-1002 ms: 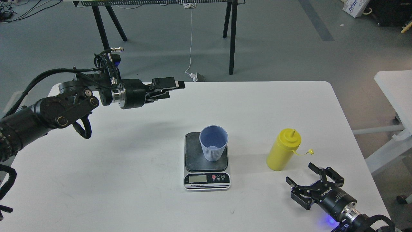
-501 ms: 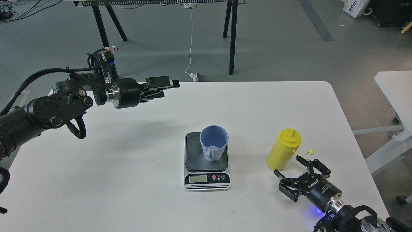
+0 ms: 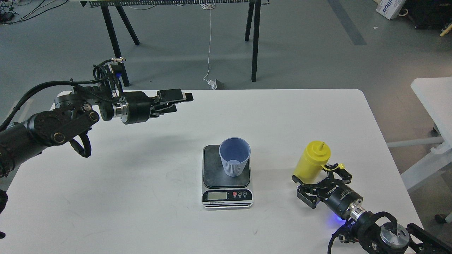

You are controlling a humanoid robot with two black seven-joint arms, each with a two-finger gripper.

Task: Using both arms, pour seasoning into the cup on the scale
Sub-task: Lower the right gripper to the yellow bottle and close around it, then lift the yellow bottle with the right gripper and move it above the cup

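Observation:
My right gripper grabs the yellow bottle by its lower body [image 3: 305, 169] next. Then my right gripper pours seasoning into the light-blue cup [image 3: 234, 156].
The light-blue ribbed cup [image 3: 234, 156] stands upright on the dark platform of the scale [image 3: 212, 169], near the table's middle. The yellow seasoning bottle [image 3: 311, 161] stands upright to the right, its small cap hanging on a tether. My right gripper [image 3: 319, 173] is open, its fingers on either side of the bottle's base; I cannot tell whether they touch it. My left gripper [image 3: 178, 98] hovers over the far left of the table, away from the cup. Its fingers look close together, seen from the side, and hold nothing.
The white table [image 3: 148, 197] has its right edge close behind my right arm. Another white table [image 3: 432, 95] stands to the right. Black table legs [image 3: 255, 42] and a hanging white cable [image 3: 210, 42] are on the floor beyond the far edge.
My right gripper has moved left and toward the back from the table's front right until its open fingers reach the bottle's base. My left gripper has drawn back to the left.

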